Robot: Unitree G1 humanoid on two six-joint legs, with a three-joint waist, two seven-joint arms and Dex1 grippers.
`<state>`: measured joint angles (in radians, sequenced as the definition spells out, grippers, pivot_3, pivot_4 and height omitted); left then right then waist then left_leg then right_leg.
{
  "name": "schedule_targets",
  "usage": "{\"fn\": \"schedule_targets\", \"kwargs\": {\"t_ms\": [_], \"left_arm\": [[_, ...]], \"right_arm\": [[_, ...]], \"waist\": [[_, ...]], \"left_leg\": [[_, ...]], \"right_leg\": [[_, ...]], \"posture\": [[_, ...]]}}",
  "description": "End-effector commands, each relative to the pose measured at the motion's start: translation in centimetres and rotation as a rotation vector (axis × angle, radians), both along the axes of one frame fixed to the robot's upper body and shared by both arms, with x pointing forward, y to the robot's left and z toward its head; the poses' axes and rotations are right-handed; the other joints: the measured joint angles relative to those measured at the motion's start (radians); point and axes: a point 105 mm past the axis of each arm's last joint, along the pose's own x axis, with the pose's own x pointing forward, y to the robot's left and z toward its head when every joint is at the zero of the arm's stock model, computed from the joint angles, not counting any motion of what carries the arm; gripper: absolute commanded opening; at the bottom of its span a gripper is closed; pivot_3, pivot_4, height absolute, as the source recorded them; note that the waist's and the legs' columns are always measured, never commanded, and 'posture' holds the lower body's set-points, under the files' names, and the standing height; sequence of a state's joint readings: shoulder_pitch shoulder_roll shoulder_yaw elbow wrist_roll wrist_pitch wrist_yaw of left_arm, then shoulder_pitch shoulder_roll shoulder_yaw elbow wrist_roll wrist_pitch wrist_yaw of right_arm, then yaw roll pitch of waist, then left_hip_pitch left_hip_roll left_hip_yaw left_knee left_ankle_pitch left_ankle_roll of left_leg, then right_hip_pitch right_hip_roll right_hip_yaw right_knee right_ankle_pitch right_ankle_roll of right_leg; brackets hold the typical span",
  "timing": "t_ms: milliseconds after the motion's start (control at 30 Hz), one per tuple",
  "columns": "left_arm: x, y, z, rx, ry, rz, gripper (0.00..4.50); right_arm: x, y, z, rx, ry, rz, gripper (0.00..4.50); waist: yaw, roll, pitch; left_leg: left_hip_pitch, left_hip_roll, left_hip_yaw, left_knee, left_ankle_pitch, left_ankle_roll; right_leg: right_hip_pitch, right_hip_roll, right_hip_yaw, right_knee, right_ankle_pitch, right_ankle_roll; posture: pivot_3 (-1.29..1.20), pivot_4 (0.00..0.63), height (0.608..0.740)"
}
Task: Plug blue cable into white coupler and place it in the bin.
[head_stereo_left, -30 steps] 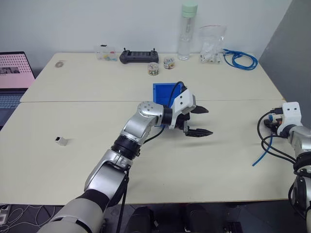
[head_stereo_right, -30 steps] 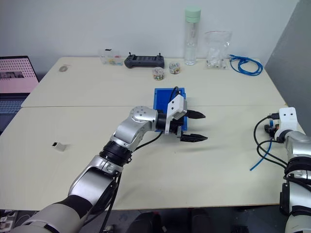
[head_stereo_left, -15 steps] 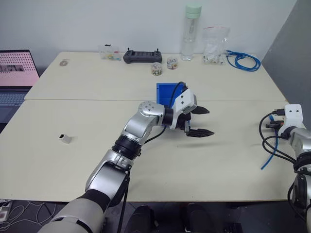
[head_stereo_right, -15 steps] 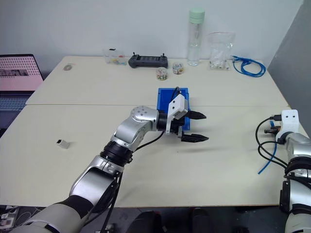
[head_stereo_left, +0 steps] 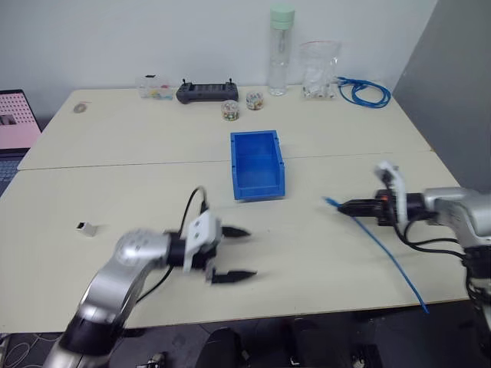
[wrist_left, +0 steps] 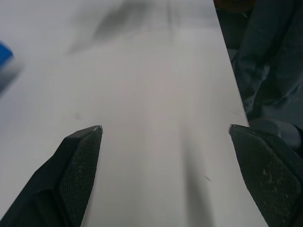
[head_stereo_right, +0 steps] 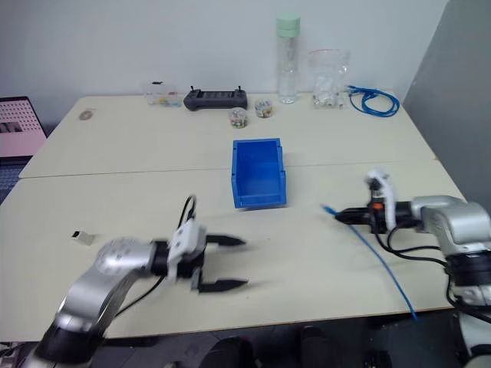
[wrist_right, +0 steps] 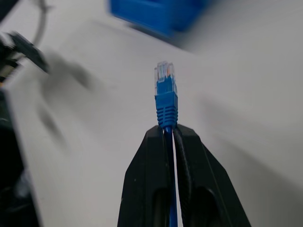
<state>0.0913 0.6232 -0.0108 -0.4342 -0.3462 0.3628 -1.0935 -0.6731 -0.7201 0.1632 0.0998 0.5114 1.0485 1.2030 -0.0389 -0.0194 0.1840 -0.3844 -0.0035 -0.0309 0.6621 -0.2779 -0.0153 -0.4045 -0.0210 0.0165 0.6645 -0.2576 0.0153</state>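
The white coupler's socket stays free to take the blue cable's plug [head_stereo_left: 328,201] when my left gripper holds the coupler by its sides, so my left gripper needs to reach it and grab it there.
My right gripper [head_stereo_left: 343,205] is shut on the blue cable [head_stereo_left: 381,251] just behind its clear plug [wrist_right: 164,74], which points toward the table's middle. The strand trails from the gripper over the table to the front right edge. The bin [head_stereo_left: 259,189], an open blue tray, stands mid-table, left of and a little beyond the plug. The white coupler [head_stereo_left: 84,228] lies alone near the table's left side. My left gripper [head_stereo_left: 251,251] hovers open and holding nothing over the near table, in front of the bin and well right of the coupler.
Along the far edge stand a coiled blue cable bundle [head_stereo_left: 365,91], a clear bag [head_stereo_left: 318,67], a tall bottle [head_stereo_left: 280,50], two small jars [head_stereo_left: 230,110], a black controller [head_stereo_left: 203,90] and a small box [head_stereo_left: 154,88]. A laptop [head_stereo_left: 15,121] sits at far left.
My left arm pulled back from beside the bin to the near table, still open. My right gripper swung left over the table with the cable's plug end. The camera shifted too.
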Motion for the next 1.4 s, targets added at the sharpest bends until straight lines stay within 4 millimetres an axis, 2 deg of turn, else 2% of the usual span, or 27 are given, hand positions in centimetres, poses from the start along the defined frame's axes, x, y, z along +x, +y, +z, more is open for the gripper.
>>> {"fn": "schedule_targets", "kwargs": {"t_ms": [33,100,233,400,500,567,600,667,700,733,900,1033,1100,1267,1400], "left_arm": [[-1.6,1.4,1.7,-0.071,-0.117,0.292,4.5],[-3.6,2.3,0.7,-0.067,-0.106,0.446,4.5],[-6.6,3.5,-0.6,-0.047,-0.091,0.661,4.5],[-9.6,4.2,-1.9,-0.03,-0.05,0.859,4.5],[-10.2,4.6,-2.3,-0.033,-0.036,0.927,4.5],[-10.2,4.3,-2.6,-0.034,-0.035,0.922,4.5],[-10.0,4.3,-2.6,-0.034,-0.04,0.918,4.5],[-9.5,4.2,-2.7,-0.036,-0.05,0.899,4.5],[-9.2,4.2,-2.7,-0.038,-0.055,0.882,4.5],[-9.0,4.2,-2.6,-0.038,-0.058,0.87,4.5],[-6.1,4.2,-2.0,-0.04,-0.096,0.701,4.5],[-2.7,3.7,-1.0,0.002,-0.144,0.424,4.5],[-1.0,3.6,-0.9,0.062,-0.174,0.261,4.5],[2.0,3.8,-1.8,0.144,-0.138,-0.006,4.5],[4.0,3.0,-2.2,0.15,-0.117,-0.136,4.5]], "right_arm": [[-0.6,5.2,-0.4,0.027,0.05,0.221,0.01],[-0.3,7.7,-1.6,0.006,0.052,0.309,0.01],[0.2,10.8,-4.1,-0.054,0.043,0.435,0.01],[-0.9,13.3,-6.9,-0.131,-0.01,0.615,0.01],[-1.4,13.9,-7.9,-0.157,-0.046,0.679,0.01],[-1.6,14.1,-8.3,-0.151,-0.039,0.696,0.63],[-1.5,14.1,-8.5,-0.151,-0.042,0.686,0.73],[-1.3,13.8,-8.5,-0.145,-0.045,0.671,1.24],[-1.1,13.5,-8.3,-0.14,-0.049,0.657,1.3],[-1.1,13.4,-8.2,-0.136,-0.051,0.65,1.63],[-1.0,11.2,-6.9,-0.089,-0.056,0.554,2.75],[-2.1,8.5,-3.5,-0.027,-0.119,0.429,3.53],[-4.1,6.8,-1.7,-0.011,-0.159,0.39,4.0],[-9.1,4.7,0.9,0.024,-0.203,0.307,4.0],[-10.5,3.6,0.8,0.007,-0.246,0.174,4.0]], "waist": [[0.015,0.0,0.0],[0.013,-0.001,0.0],[0.019,-0.001,0.0],[0.013,-0.002,-0.001],[-0.003,-0.005,-0.003],[-0.013,-0.005,-0.003],[-0.016,-0.005,-0.003],[-0.024,-0.005,-0.003],[-0.024,-0.004,-0.004],[-0.023,-0.004,-0.004],[-0.008,0.0,-0.006],[0.026,0.002,-0.006],[0.043,0.002,-0.006],[0.027,0.002,-0.006],[0.019,0.001,-0.005]], "left_leg": [[0.0,0.0,0.0,0.001,0.0,0.0],[-0.002,-0.001,-0.002,0.0,0.0,0.0],[-0.001,-0.002,0.0,0.0,-0.001,0.001],[-0.002,-0.002,0.0,0.0,-0.001,0.001],[0.001,-0.002,0.003,0.0,-0.002,0.002],[0.003,0.0,0.005,0.0,-0.002,0.003],[0.003,0.0,0.005,0.0,-0.002,0.003],[0.004,0.001,0.005,-0.001,-0.002,0.003],[0.004,0.001,0.005,-0.001,-0.002,0.003],[0.004,0.001,0.005,-0.001,-0.002,0.003],[0.004,0.002,0.004,-0.001,-0.002,0.003],[0.001,-0.002,-0.001,0.001,-0.002,0.003],[-0.001,-0.003,-0.004,0.002,-0.002,0.003],[-0.003,-0.003,-0.003,0.0,-0.002,0.002],[-0.003,-0.002,-0.006,0.0,-0.002,0.002]], "right_leg": [[0.0,0.0,0.0,0.0,0.0,0.0],[0.0,-0.001,-0.001,-0.001,0.001,-0.001],[-0.001,-0.003,-0.001,-0.002,0.001,-0.001],[-0.001,-0.003,-0.002,-0.002,0.0,-0.003],[0.0,-0.003,0.0,-0.002,-0.001,-0.001],[0.0,-0.002,0.001,-0.001,-0.003,0.002],[0.0,-0.001,0.001,-0.001,-0.003,0.002],[0.0,0.0,0.001,0.0,-0.003,0.002],[0.0,0.0,0.001,0.0,-0.003,0.001],[0.0,0.0,0.001,0.0,-0.003,0.001],[0.0,0.001,-0.001,0.002,-0.003,0.0],[0.0,0.0,-0.003,0.002,0.0,-0.003],[0.0,-0.001,-0.005,0.002,0.001,-0.004],[-0.002,-0.001,-0.005,0.0,0.001,-0.004],[-0.001,0.001,-0.006,0.001,0.001,-0.004]], "posture": [[0.0,0.15,0.74],[0.0,0.15,0.74],[0.0,0.15,0.74],[0.0,0.15,0.74],[0.0,0.15,0.74],[0.0,0.15,0.74],[0.0,0.15,0.74],[0.0,0.15,0.74],[0.0,0.15,0.74],[0.0,0.15,0.74],[0.0,0.15,0.74],[0.0,0.15,0.74],[0.0,0.15,0.74],[0.0,0.15,0.74],[0.0,0.15,0.74]]}}
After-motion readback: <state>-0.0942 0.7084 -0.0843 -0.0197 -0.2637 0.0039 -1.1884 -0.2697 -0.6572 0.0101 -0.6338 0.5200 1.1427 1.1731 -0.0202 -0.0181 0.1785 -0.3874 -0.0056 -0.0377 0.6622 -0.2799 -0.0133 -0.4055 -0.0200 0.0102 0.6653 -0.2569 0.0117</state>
